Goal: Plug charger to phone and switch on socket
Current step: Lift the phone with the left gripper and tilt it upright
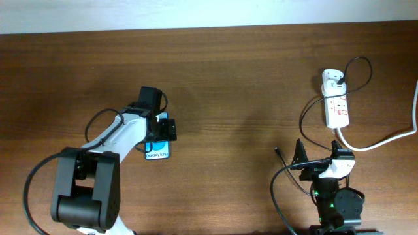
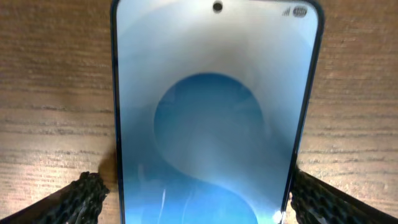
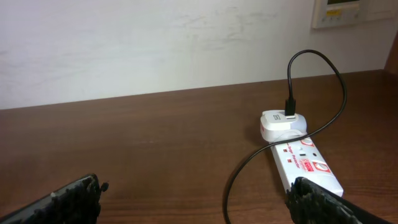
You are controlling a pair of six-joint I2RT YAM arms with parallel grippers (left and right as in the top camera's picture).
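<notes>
The left gripper should close on the phone now. The phone is between the robot's open fingers, one beside each long edge, so the gripper would hold the phone if it closed now.
The phone (image 1: 157, 152) lies flat on the table, blue screen up, partly under my left gripper (image 1: 160, 128). In the left wrist view the phone (image 2: 211, 112) fills the frame, and the left gripper (image 2: 202, 202) is open with one finger beside each long edge. The socket (image 1: 336, 103) lies at the far right. The charger's white adapter (image 1: 334, 78) sits in its far end. The black cable (image 1: 303, 117) loops down to a loose tip (image 1: 277, 151) left of my open, empty right gripper (image 1: 320, 156). The right wrist view shows the socket (image 3: 306, 165), adapter (image 3: 280, 124) and cable (image 3: 236, 177) ahead of the right gripper (image 3: 196, 199).
The socket's thick white cord (image 1: 385, 139) runs off the right edge of the table. A pale wall (image 3: 155, 43) stands behind the table's far edge. Bare brown wood (image 1: 228, 98) lies between the two arms.
</notes>
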